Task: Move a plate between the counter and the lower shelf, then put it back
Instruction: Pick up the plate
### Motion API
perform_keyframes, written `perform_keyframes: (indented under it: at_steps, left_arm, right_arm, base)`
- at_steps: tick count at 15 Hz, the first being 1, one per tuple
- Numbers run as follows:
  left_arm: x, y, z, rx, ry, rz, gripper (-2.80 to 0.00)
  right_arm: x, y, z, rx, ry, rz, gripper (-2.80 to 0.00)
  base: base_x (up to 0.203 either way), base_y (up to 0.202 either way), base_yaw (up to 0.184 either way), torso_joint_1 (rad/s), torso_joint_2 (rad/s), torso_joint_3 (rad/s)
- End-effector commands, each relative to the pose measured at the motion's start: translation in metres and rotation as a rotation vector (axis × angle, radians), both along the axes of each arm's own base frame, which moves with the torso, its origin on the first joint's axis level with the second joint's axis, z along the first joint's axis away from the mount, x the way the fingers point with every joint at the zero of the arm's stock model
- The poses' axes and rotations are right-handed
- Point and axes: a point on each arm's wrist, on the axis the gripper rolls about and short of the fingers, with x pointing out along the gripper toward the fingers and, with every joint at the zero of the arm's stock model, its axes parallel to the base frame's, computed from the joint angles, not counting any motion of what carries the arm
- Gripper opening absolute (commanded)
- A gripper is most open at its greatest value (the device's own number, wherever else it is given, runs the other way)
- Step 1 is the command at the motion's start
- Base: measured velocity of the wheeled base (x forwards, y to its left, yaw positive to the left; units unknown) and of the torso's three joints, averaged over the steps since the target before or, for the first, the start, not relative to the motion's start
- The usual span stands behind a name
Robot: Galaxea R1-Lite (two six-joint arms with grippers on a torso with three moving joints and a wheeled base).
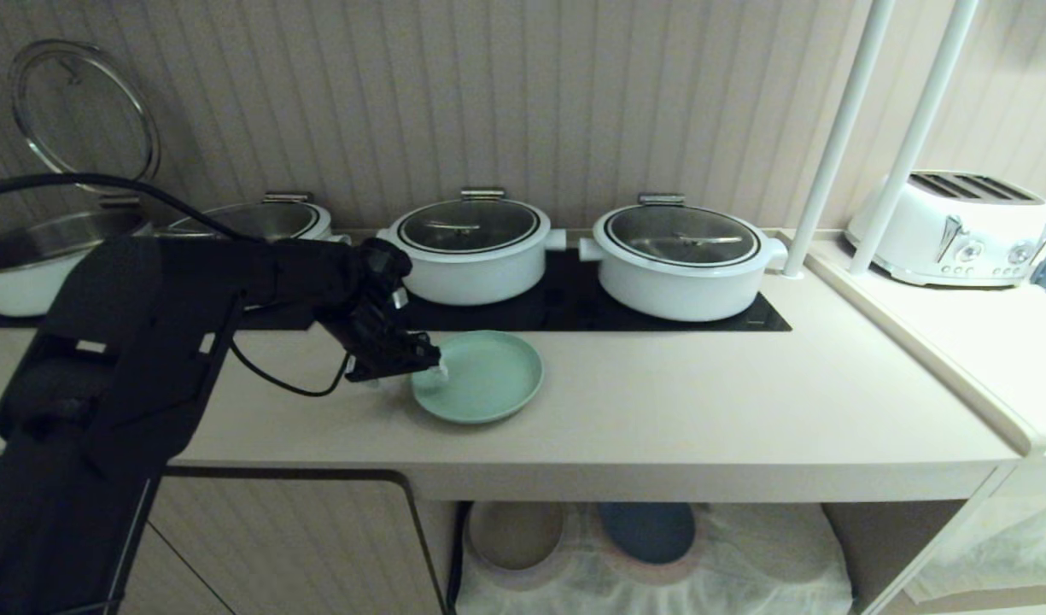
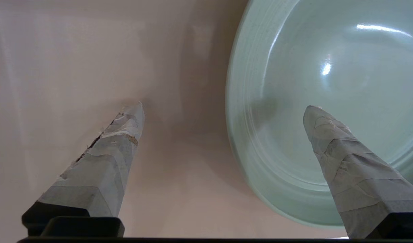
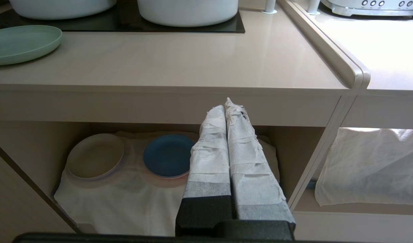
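Observation:
I should close my left gripper now. Closing now would hold the plate's rim. My fingers are on both sides of the plate's rim (image 1: 416,389) (image 2: 231,107) at its height, with the outer finger low over the counter.
The pale mint-green plate (image 1: 488,380) (image 2: 327,67) (image 3: 21,44) lies flat on the beige counter (image 1: 659,401), just in front of the black hob. My left gripper (image 1: 407,371) (image 2: 225,108) is open at the plate's left rim, pointing down. One taped finger (image 2: 344,158) hangs over the plate's inside, the other (image 2: 108,152) over bare counter, with the rim between them and nothing gripped. My right gripper (image 3: 225,105) is shut and empty, parked low in front of the lower shelf (image 3: 125,202), whose floor carries a white cloth.
Two lidded white pots (image 1: 476,248) (image 1: 680,256) stand on the hob behind the plate. A blue plate (image 3: 167,155) and an off-white plate (image 3: 95,155) rest on the shelf cloth. White poles (image 1: 838,137) and a toaster (image 1: 958,226) are at the right.

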Motion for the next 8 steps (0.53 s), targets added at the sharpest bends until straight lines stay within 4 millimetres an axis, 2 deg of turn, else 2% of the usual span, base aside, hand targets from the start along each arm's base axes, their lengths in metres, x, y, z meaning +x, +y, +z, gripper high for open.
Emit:
perform_keyframes:
  at_steps: [1,8]
  left_arm:
    - [0.0001,-0.0002,-0.002,0.0,0.008,0.001,0.0]
    - [0.0008,-0.0017,-0.0061,0.003,0.015,-0.003,0.0]
  right_arm:
    - [0.0,0.0,-0.0001,-0.001,0.001,0.0,-2.8]
    - [0.0,0.0,0.0,0.0,0.0,0.0,-2.8]
  base:
    - [0.0,0.0,0.0,0.0,0.0,0.0]
    - [0.0,0.0,0.0,0.0,0.0,0.0]
